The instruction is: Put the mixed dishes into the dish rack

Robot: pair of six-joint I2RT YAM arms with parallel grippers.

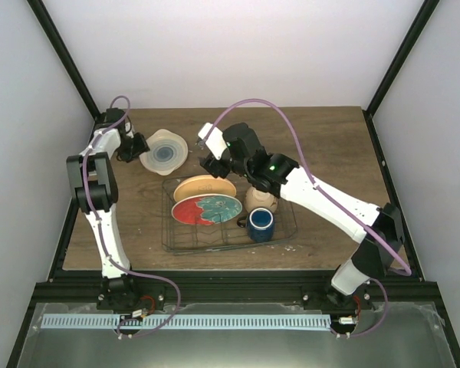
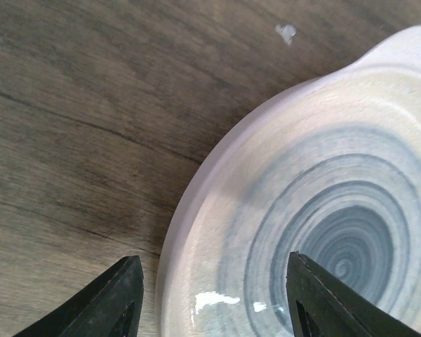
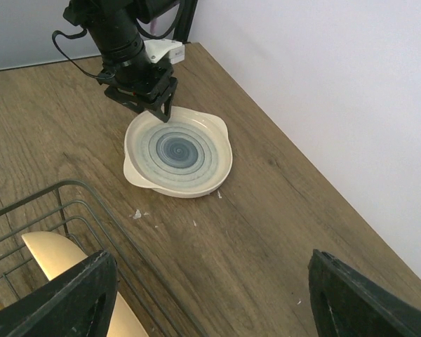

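Observation:
My open fingers stop above the plate's rim in the left wrist view, so my left gripper lowers first, and only then closes on the plate's rim.
The white plate with blue-green centre [image 1: 164, 151] lies flat on the table, left of and behind the dish rack [image 1: 173, 238]. My left gripper [image 1: 143, 144] is open at the plate's left rim, its jaws straddling the rim [image 2: 170, 246]; it also shows in the right wrist view [image 3: 165, 105] by the plate [image 3: 177, 151]. The rack holds the orange-yellow plate [image 1: 205, 187], the red plate with teal pattern [image 1: 206, 209], the cream bowl [image 1: 260, 200] and the dark blue mug [image 1: 260, 224]. My right gripper [image 1: 209, 162] is open and empty above the rack's far edge [image 3: 70, 203].
The wooden table [image 1: 322, 146] ends at a white wall behind and black frame posts at the sides. Small white flecks [image 3: 137, 214] lie on the wood between plate and rack.

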